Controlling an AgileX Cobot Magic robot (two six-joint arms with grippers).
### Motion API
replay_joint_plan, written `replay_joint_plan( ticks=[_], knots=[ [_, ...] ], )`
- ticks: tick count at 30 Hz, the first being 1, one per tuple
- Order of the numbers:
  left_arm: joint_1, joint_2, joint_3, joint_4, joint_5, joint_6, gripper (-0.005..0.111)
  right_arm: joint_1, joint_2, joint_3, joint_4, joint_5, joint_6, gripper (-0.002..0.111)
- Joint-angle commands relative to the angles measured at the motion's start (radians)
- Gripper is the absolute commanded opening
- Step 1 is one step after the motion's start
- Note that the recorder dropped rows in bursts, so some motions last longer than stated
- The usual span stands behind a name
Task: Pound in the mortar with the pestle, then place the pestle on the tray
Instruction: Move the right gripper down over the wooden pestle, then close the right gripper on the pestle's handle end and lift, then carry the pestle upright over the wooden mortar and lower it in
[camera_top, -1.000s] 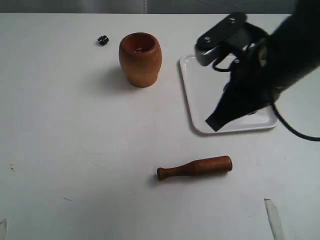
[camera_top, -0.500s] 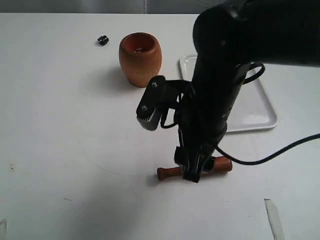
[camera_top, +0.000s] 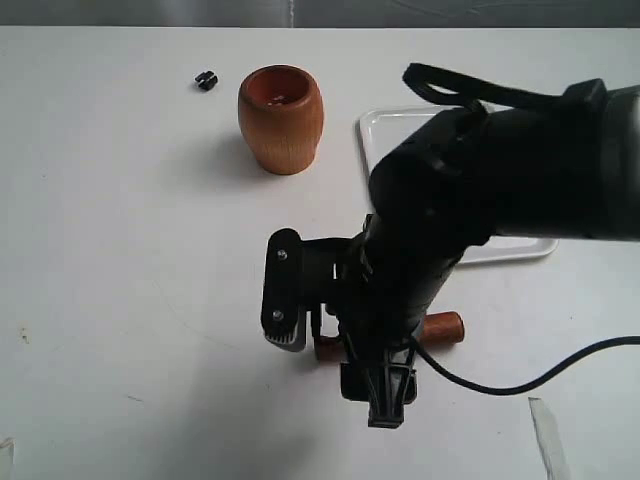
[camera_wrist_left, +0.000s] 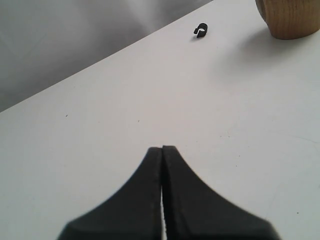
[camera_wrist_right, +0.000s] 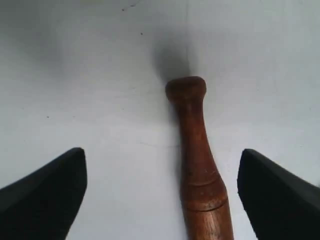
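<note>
My right gripper is going to grab the pestle by its slim handle (camera_wrist_right: 194, 137) next. The pestle's thick end (camera_wrist_right: 209, 215) then stays free to pound in the mortar.
The light-brown mortar (camera_top: 281, 118) stands upright at the back of the table, its base also in the left wrist view (camera_wrist_left: 292, 17). The reddish-brown pestle (camera_wrist_right: 200, 165) lies flat on the table; in the exterior view only its thick end (camera_top: 443, 327) and a bit of its knob show beside the right arm. My right gripper (camera_wrist_right: 160, 155) is open, one finger on each side of the pestle, neither touching it. The white tray (camera_top: 385, 135) lies right of the mortar, mostly covered by the right arm. My left gripper (camera_wrist_left: 162, 148) is shut and empty, out of the exterior view.
A tiny black object (camera_top: 206, 80) lies left of the mortar, also in the left wrist view (camera_wrist_left: 200, 31). A pale strip (camera_top: 548, 435) lies at the front right of the table. The right arm's cable (camera_top: 520, 375) trails off to the right.
The right arm has swung from above the tray to the pestle and moved nearer the front edge, its open fingers now on both sides of the pestle. The pestle has not moved.
</note>
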Motion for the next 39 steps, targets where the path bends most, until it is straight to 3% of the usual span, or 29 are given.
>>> replay_joint_plan(
  ticks=[1, 9, 14, 17, 18, 22, 25, 29, 34, 39],
  knots=[
    [-0.008, -0.001, 0.001, -0.007, -0.003, -0.008, 0.000, 0.002, -0.002, 0.010, -0.011, -0.080, 0.000, 0.075],
    [-0.008, -0.001, 0.001, -0.007, -0.003, -0.008, 0.000, 0.002, 0.105, 0.010, -0.021, -0.131, 0.011, 0.072],
    [-0.008, -0.001, 0.001, -0.007, -0.003, -0.008, 0.000, 0.000, 0.123, 0.010, -0.108, -0.159, 0.082, 0.061],
    [-0.008, -0.001, 0.001, -0.007, -0.003, -0.008, 0.000, 0.000, 0.127, 0.010, -0.150, -0.159, 0.121, 0.046],
    [-0.008, -0.001, 0.001, -0.007, -0.003, -0.008, 0.000, 0.000, 0.131, 0.010, -0.161, -0.159, 0.121, 0.032],
    [-0.008, -0.001, 0.001, -0.007, -0.003, -0.008, 0.000, 0.000, 0.169, 0.010, -0.197, -0.157, 0.121, 0.007],
    [-0.008, -0.001, 0.001, -0.007, -0.003, -0.008, 0.000, 0.000, 0.155, 0.004, -0.266, -0.196, 0.191, 0.000],
    [-0.008, -0.001, 0.001, -0.007, -0.003, -0.008, 0.000, 0.000, -0.007, 0.007, -0.307, -0.451, 0.330, 0.000],
    [-0.008, -0.001, 0.001, -0.007, -0.003, -0.008, 0.000, -0.011, -0.150, 0.117, -0.297, -0.894, 0.431, 0.000],
    [-0.008, -0.001, 0.001, -0.007, -0.003, -0.008, 0.000, -0.067, -0.189, 0.285, -0.108, -1.533, 0.452, 0.000]
  ],
)
